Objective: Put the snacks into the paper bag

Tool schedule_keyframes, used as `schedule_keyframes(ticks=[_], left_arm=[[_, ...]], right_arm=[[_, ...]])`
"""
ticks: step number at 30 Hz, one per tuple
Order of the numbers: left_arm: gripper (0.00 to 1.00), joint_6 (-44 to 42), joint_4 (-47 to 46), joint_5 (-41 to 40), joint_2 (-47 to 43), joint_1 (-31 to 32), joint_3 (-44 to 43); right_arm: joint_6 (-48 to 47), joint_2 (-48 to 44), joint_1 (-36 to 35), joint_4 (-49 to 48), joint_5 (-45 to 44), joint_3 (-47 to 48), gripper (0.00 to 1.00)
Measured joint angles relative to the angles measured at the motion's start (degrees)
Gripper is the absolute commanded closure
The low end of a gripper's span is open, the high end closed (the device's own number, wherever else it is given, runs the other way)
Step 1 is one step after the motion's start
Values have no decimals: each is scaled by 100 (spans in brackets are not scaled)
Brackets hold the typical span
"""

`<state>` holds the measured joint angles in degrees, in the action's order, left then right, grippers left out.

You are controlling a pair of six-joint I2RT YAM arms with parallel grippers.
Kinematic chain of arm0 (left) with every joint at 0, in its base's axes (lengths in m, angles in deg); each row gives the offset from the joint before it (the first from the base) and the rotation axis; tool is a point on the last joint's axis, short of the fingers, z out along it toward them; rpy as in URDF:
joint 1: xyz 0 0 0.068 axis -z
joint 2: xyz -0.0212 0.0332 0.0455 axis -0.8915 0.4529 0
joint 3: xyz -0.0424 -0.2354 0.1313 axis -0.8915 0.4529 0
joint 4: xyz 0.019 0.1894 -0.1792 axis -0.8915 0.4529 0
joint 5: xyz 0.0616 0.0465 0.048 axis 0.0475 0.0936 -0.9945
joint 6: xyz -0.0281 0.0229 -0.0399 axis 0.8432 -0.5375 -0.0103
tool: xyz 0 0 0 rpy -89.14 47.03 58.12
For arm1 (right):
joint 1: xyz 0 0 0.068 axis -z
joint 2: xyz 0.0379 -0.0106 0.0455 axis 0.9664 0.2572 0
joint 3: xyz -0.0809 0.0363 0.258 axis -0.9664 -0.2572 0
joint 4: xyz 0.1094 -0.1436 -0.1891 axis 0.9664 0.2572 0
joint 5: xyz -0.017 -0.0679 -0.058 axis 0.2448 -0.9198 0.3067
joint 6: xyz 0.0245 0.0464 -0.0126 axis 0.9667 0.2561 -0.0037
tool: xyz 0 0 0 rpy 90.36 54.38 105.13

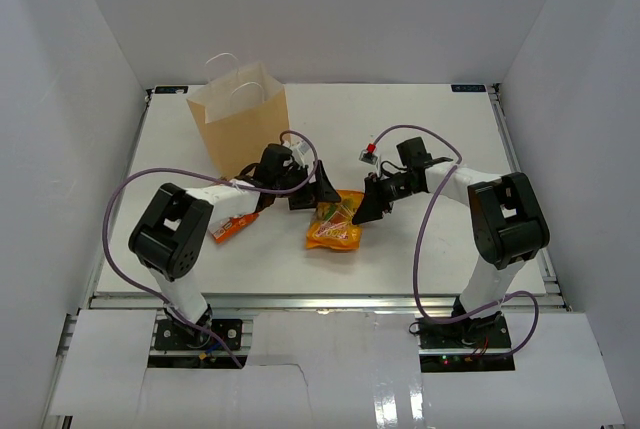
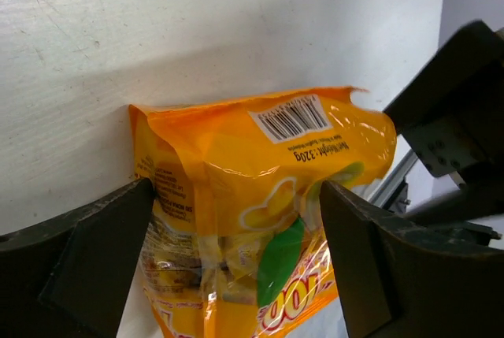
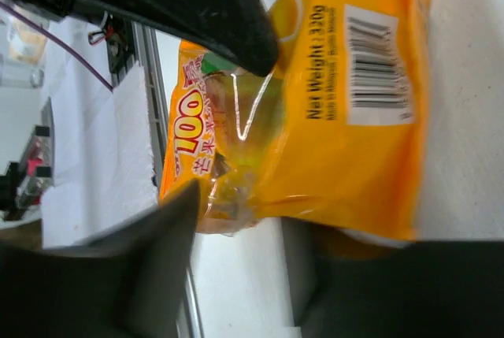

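My left gripper has the packet's fold between both fingers, with the fold's top edge past the fingers, so it needs to close on the fold.
A yellow-orange foil packet lies on the white table in front of both arms. My left gripper is open, its jaws standing on either side of the packet, which fills the gap between them; I cannot tell if the fingers press on it. My right gripper is open at the packet's other end, its fingers beside and under the packet's edge. A second orange packet lies by my left arm. The tan paper bag stands upright at the back left. The other packets are hidden.
A small red object sits near my right wrist; what it is I cannot tell. White walls close in the table on three sides. Purple cables loop off both arms. The table's metal front rail runs along the near edge.
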<state>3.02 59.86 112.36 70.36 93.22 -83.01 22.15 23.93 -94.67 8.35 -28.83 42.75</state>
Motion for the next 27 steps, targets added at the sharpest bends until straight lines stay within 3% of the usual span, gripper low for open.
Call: schedule_keyframes(ticks=[3, 4, 7, 8, 11, 15, 17, 18, 22, 24, 25, 27], left_arm=[[18, -111, 203, -203, 63, 85, -127], [26, -146, 243, -254, 79, 107, -157], [44, -236, 358, -409, 85, 181, -192], [57, -249, 380, -450, 87, 199, -199], [72, -289, 424, -483, 90, 240, -219], [86, -345, 437, -466, 81, 275, -232], [92, -420, 468, -468, 35, 291, -232], [95, -474, 498, -474, -7, 297, -232], [100, -892, 739, -625, -385, 308, -232], [100, -1187, 935, -732, -726, 308, -232], [100, -1377, 1047, -804, -946, 308, -234], [100, -1744, 1342, -964, -1362, 308, -326]], right_arm=[[-101, -7, 26, 136, -17, 0, 29], [-116, -9, 52, 166, -26, 0, 26], [-170, -22, 153, 210, -50, 0, 24], [-212, -44, 195, 247, -74, 2, 23], [-391, -192, 352, 398, -173, 15, 22], [-721, -605, 581, 577, -562, 81, 17], [-927, -907, 658, 616, -881, 179, 4], [-1043, -1099, 691, 605, -1102, 229, 9], [-1303, -2028, 710, 127, -1985, 142, 10], [-1298, -2358, 713, -192, -2310, 46, 2], [-1322, -2398, 726, -219, -2343, 61, 10], [-1475, -2264, 778, -109, -2247, 164, 13]])
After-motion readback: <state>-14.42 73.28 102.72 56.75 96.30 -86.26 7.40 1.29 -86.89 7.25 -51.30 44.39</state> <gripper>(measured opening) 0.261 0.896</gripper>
